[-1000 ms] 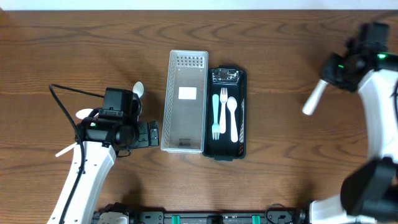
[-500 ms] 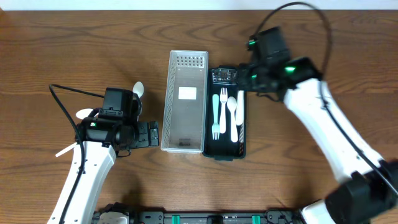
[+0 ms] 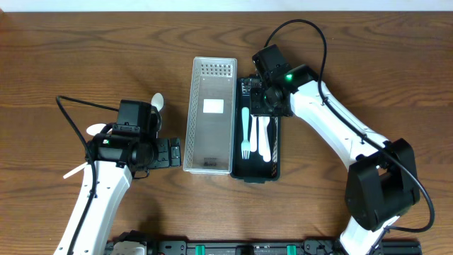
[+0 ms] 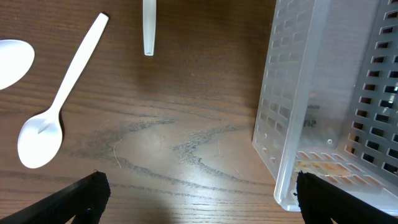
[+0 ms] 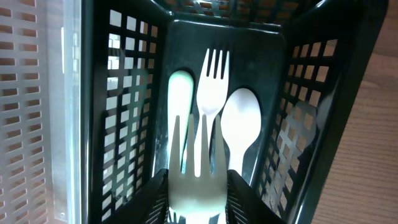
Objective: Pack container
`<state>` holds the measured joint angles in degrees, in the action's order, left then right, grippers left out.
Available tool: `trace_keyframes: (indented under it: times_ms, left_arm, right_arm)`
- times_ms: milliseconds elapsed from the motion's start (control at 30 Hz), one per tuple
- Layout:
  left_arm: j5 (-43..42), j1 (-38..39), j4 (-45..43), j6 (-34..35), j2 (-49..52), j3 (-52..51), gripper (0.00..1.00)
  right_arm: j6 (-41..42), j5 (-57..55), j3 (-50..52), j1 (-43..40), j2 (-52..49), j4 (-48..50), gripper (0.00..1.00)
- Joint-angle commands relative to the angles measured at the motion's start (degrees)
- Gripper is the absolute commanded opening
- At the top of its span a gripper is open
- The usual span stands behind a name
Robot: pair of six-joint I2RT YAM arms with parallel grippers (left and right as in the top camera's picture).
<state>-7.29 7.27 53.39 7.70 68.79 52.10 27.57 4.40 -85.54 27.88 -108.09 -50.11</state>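
Note:
The white fork in my right gripper has its teeth between the black basket's slotted sides. The white fork would settle inside if I opened now, so my right gripper should open.
A black slotted basket (image 3: 277, 152) stands right of a clear slotted basket (image 3: 191, 120) at the table's middle. The black basket holds a pale green fork (image 3: 245, 131), a white fork (image 5: 211, 81) and a white spoon (image 3: 264, 138). My right gripper (image 3: 267, 100) hangs over the black basket's far end. In the right wrist view it (image 5: 198, 202) is shut on a white fork (image 5: 198, 177), tines pointing into the basket. My left gripper (image 3: 174, 152) is open and empty just left of the clear basket's near corner (image 4: 292, 180); its fingers (image 4: 87, 193) are spread wide.
Loose white utensils lie on the table left of the clear basket: a spoon (image 4: 46, 134), another spoon bowl (image 4: 12, 62) and a handle end (image 4: 149, 28). In the overhead view one spoon (image 3: 157, 102) shows beside the left arm; others are partly hidden under it.
My right arm has swung from the table's far right to over the black basket, carrying a white utensil. The left arm has not moved.

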Motion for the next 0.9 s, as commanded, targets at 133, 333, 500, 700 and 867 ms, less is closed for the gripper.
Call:
trace_keyframes:
  times_ms: [133,333,500,700,867]
  left_arm:
    - [0.63,-0.22,0.37,-0.09,0.00,0.74,0.98]
    - [0.63,-0.22,0.39,-0.09,0.00,0.74,0.98]
    - [0.92,-0.22,2.21,3.69,-0.87,1.75,0.98]
    - [5.84,-0.22,7.76,3.98,-4.81,10.80,0.98]
    - [6.95,-0.24,9.07,0.83,-3.08,21.42,0.98]
  right_arm:
    - [-4.39,-0.50,-1.44,0.48,1.64,-0.52,0.47]
    - [-6.86,-1.66,-6.36,0.22,4.50,-4.31,0.50]
    - [-3.61,-11.85,-10.10,-2.32,10.08,-9.60,0.60]
    - [2.86,-17.46,-10.08,-10.97,16.26,-17.11,0.95]
    - [1.73,-10.95,-6.75,-17.38,16.04,-20.20,0.99]
